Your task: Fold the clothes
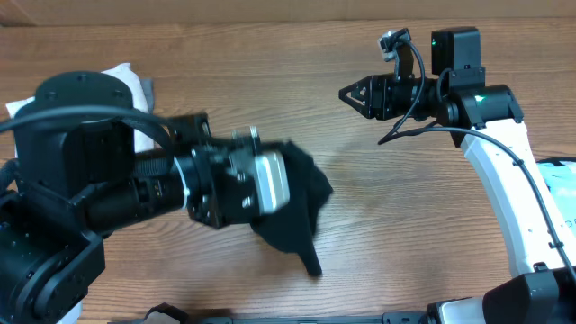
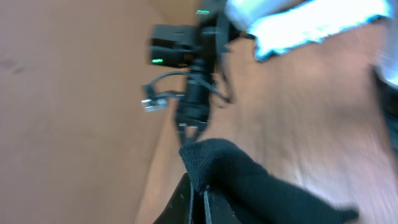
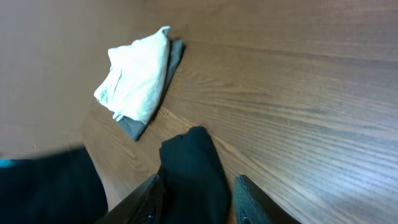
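I should next use my right gripper to grab the black T-shirt's free edge [image 1: 322, 190] [image 3: 213, 186], away from where my left gripper holds it. Then I can spread the T-shirt to fold it.
The black T-shirt [image 1: 301, 220] hangs bunched up over the middle of the table, lifted by my left gripper [image 1: 290, 184]. In the left wrist view the left jaws [image 2: 200, 198] are shut on a hemmed edge of the black fabric [image 2: 249, 177]. My right gripper [image 1: 346, 93] is open and empty at the upper right, pointing left, apart from the shirt. In the right wrist view the shirt [image 3: 193, 165] shows beyond and between the open fingers [image 3: 199, 182]. The neck label is not visible.
A folded off-white garment [image 1: 126, 76] lies at the back left, also in the right wrist view [image 3: 134, 78]. A light blue item [image 1: 560, 180] lies at the right edge, also in the left wrist view [image 2: 311, 25]. The table [image 1: 423, 225] is wooden.
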### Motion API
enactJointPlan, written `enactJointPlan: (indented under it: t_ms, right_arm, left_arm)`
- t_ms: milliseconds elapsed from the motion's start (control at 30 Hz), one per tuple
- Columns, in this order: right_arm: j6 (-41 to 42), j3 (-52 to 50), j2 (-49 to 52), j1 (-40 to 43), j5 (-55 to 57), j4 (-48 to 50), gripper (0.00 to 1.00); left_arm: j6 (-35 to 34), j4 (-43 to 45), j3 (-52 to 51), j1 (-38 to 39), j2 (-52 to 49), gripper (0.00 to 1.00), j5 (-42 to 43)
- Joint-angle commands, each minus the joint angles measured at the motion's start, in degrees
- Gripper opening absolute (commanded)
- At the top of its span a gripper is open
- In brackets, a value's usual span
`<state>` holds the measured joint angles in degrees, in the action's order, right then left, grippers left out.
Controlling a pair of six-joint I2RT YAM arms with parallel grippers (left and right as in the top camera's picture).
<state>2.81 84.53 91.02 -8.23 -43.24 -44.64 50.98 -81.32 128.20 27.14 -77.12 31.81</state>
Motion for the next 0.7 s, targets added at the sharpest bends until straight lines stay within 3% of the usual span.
enactJointPlan:
  t_ms: [0,200,400,667]
  right_arm:
    - [-2.58,1.05,-1.01,0.09,-0.85,-0.92,0.41]
    - [-14.84,1.05,-0.98,0.09,-10.58,-7.39,0.47]
    - [-32.92,1.05,-0.98,0.02,-22.77,-21.46,0.53]
    - [-44.85,1.05,-0.98,0.0,-25.38,-33.31,0.58]
  left_arm:
    - [8.7,-1.44,1.25,-0.11,1.16,0.04,4.59]
    - [8.59,-0.22,1.95,-0.11,1.16,0.04,-1.77]
    - [7.69,1.73,4.5,-0.11,1.16,0.04,-4.26]
    - [6.93,2.29,6.51,-0.11,1.16,0.04,-7.87]
